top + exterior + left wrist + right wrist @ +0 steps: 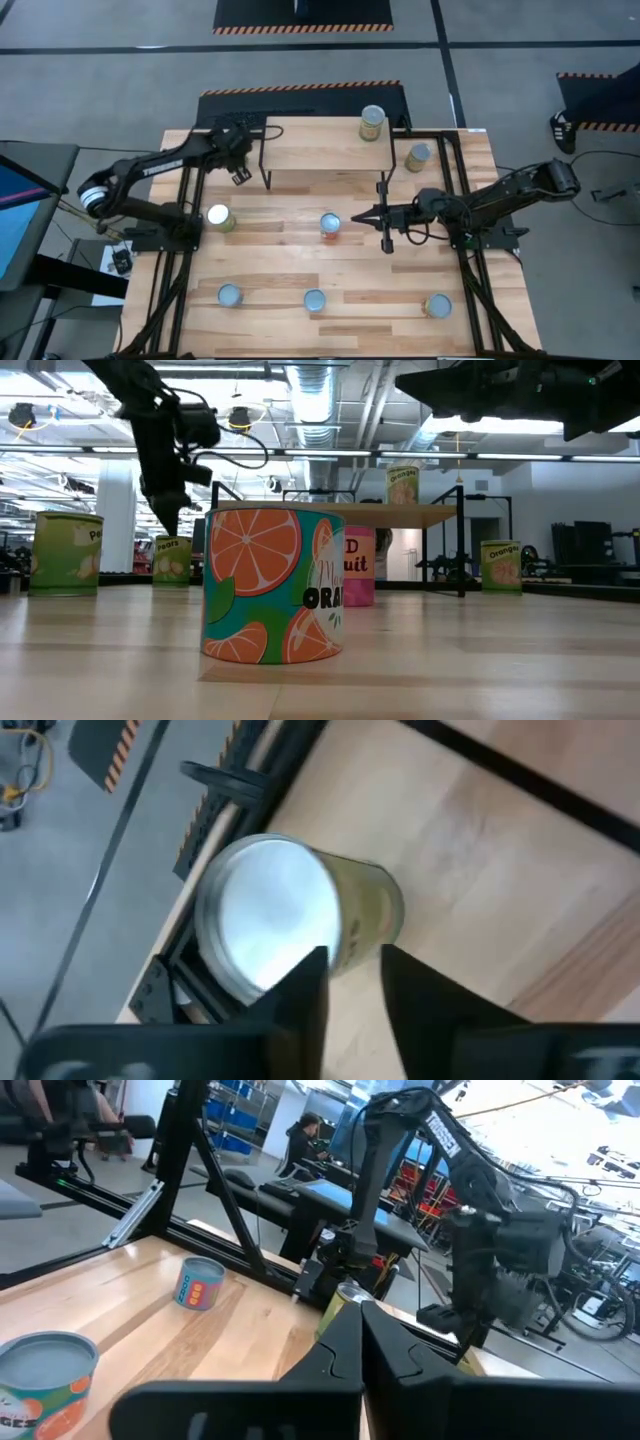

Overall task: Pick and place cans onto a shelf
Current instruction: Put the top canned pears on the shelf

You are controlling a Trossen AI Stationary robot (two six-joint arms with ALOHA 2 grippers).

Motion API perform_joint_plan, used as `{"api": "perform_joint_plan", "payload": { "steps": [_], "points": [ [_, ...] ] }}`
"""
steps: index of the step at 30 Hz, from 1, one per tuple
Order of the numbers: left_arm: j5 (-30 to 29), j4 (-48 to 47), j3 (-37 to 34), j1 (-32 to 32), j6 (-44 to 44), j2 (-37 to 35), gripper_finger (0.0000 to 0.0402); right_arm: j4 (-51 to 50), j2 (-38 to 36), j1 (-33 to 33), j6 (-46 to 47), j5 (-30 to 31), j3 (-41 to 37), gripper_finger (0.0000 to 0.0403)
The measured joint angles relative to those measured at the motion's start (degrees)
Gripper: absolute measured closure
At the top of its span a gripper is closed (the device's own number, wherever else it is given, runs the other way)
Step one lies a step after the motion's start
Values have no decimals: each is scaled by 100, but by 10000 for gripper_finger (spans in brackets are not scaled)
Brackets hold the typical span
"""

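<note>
My left gripper should next grab the green-labelled can by its silver lid's rim [336,916] to put the can onto the shelf.
Several cans stand upright on the plank table. One can [372,122] stands on the shelf [320,150] at the back, another [418,157] on the table to its right. My left gripper [240,176] hangs by the shelf's left end, tilted down, open by a small gap. It is apart from the green-labelled can [220,217] seen past its fingertips [350,970] with a silver lid [270,910]. My right gripper [356,214] is shut and level, pointing at the table's left, just right of the middle can [330,225] and holding nothing.
Three more cans [230,295], [314,300], [437,305] stand in a row near the front edge. The shelf's black legs [266,165] and the black frame rails [185,200] along both table sides stand close to the arms. Bare planks lie between the can rows.
</note>
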Motion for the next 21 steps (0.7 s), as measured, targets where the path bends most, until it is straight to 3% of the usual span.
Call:
{"api": "perform_joint_plan", "payload": {
  "steps": [5,10,15,21],
  "points": [
    [-115,76,0,0,80,263,247,2,2,11,-1,-1,0,394],
    [-155,124,0,0,94,298,230,4,2,11,0,-2,0,392],
    [-156,135,0,0,123,298,250,4,2,11,0,0,0,394],
    [-214,136,7,0,249,293,315,9,2,11,2,0,0,393]
  ]
}}
